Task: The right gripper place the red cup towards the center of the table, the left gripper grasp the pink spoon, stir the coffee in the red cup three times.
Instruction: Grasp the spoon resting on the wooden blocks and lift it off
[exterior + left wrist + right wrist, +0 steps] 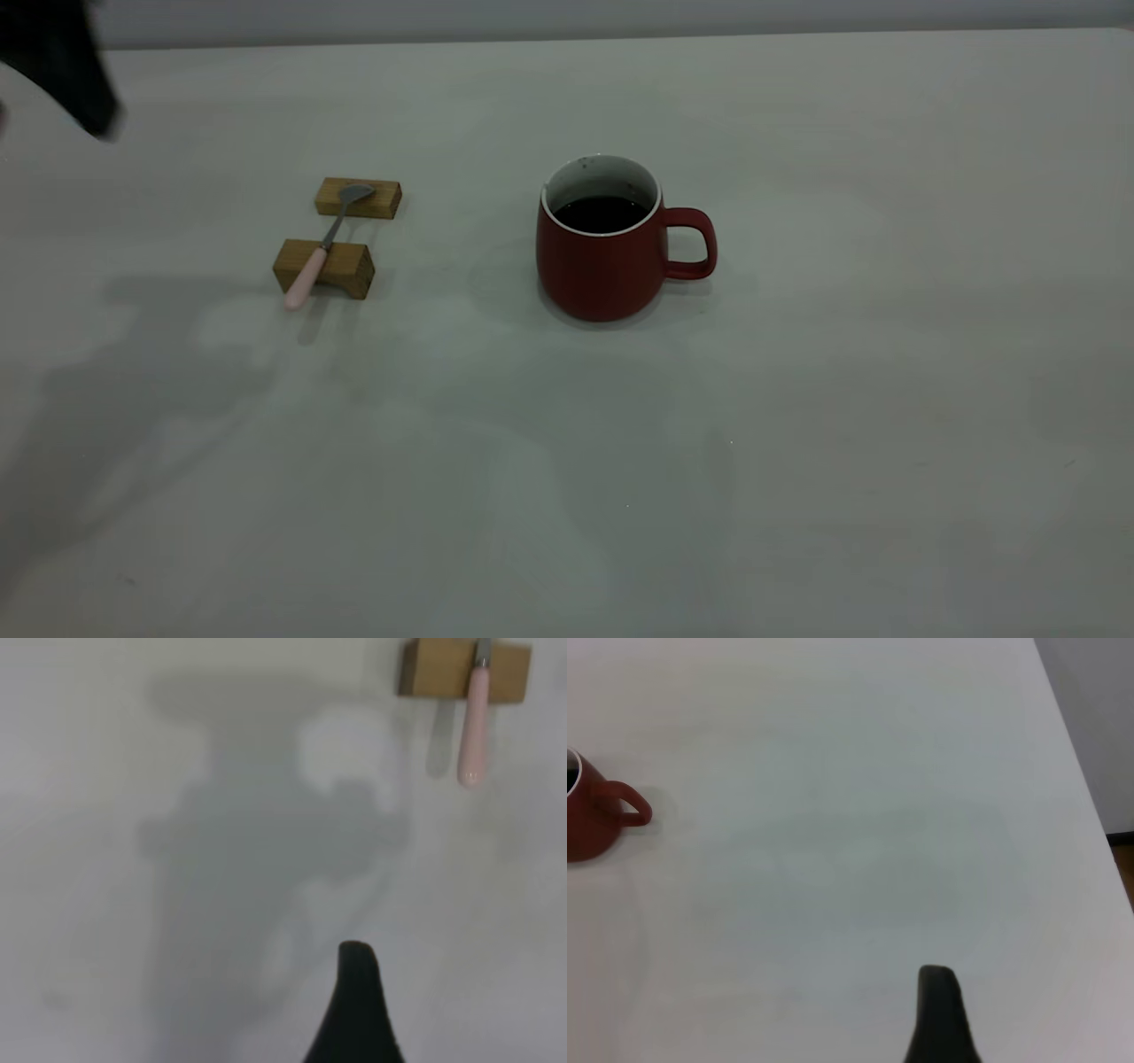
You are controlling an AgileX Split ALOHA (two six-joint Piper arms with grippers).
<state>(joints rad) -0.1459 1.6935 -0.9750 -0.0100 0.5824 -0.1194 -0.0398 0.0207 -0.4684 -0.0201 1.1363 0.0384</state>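
Observation:
I should next take the pink spoon by its pink handle (306, 280) with my left gripper, so that it can stir the coffee in the red cup (602, 257).
The red cup (602, 257) stands upright near the middle of the table (797, 399), handle toward the right, with dark coffee (601, 213) inside. The pink spoon (317, 252) lies across two tan wooden blocks left of the cup, its pink handle end (472, 726) overhanging the nearer block. My left gripper (93, 106) hangs at the far left back corner, well away from the spoon and holding nothing. Only one dark finger (354, 1010) of it shows in the left wrist view. The right arm is outside the exterior view; one finger (939, 1014) shows over bare table, far from the cup (594, 819).
Two wooden blocks (324, 268) (358, 198) carry the spoon. The table's edge (1085, 771) runs close by the right arm, with darker floor beyond it. Arm shadows lie on the table's left half.

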